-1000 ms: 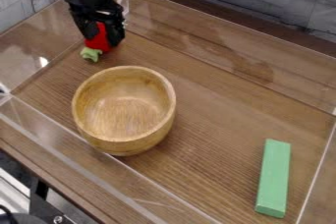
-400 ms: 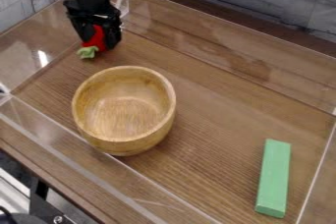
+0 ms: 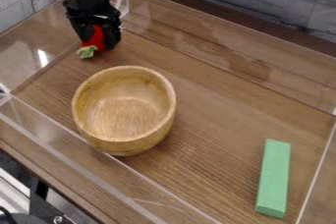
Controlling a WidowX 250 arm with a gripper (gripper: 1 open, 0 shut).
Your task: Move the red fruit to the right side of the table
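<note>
The red fruit needs to go to the right side of the table, so my gripper will next grab the red fruit's red body [image 3: 94, 39].
The red fruit [image 3: 90, 42], a small strawberry toy with a light green cap [image 3: 86, 53], lies at the far left of the table [image 3: 223, 90]. My black gripper [image 3: 96, 37] stands directly over it, pointing down. Its fingers [image 3: 113, 33] sit on either side of the fruit and look open, so only the fruit's lower left part shows between them. I cannot tell whether the fingers touch the fruit.
A round light wooden bowl [image 3: 124, 108] stands in front of the gripper, left of centre. A flat green block [image 3: 273, 177] lies near the front right corner. Low clear acrylic walls [image 3: 33, 41] edge the table.
The gripper has shifted slightly to the left and back over the fruit since the earliest frame. It has stayed still over the last half second.
</note>
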